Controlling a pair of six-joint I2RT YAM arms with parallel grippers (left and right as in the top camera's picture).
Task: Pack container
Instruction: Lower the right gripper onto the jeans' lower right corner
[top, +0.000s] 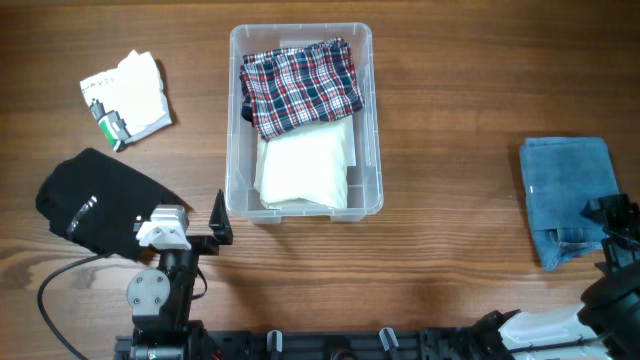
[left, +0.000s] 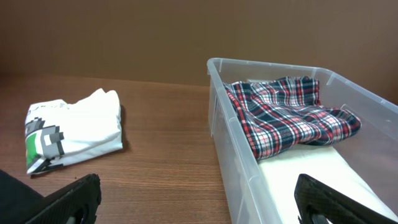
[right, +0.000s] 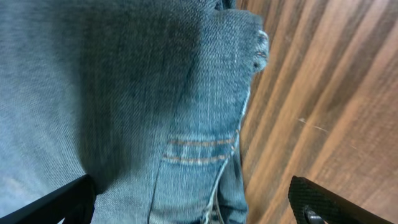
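The folded blue jeans should be grabbed next by my right gripper at the stitched edge farthest from the container. This leaves the body of the jeans free to lay flat inside.
The clear plastic container (top: 302, 204) stands at the table's middle back. It holds a plaid garment (top: 300, 84) over a cream folded cloth (top: 305, 168). Both show in the left wrist view, plaid (left: 283, 112) and cream (left: 317, 171), inside the container's wall (left: 239, 158). My left gripper (top: 218, 220) is open and empty, just off the container's near left corner; its fingers are both outside the wall (left: 198, 202). My right gripper (top: 612, 228) is open just above folded blue jeans (top: 566, 195), its fingers spanning the jeans' edge (right: 193, 199).
A white printed shirt (top: 127, 96) lies at the back left and shows in the left wrist view (left: 71, 130). A black garment (top: 95, 203) lies at the left front beside the left arm.
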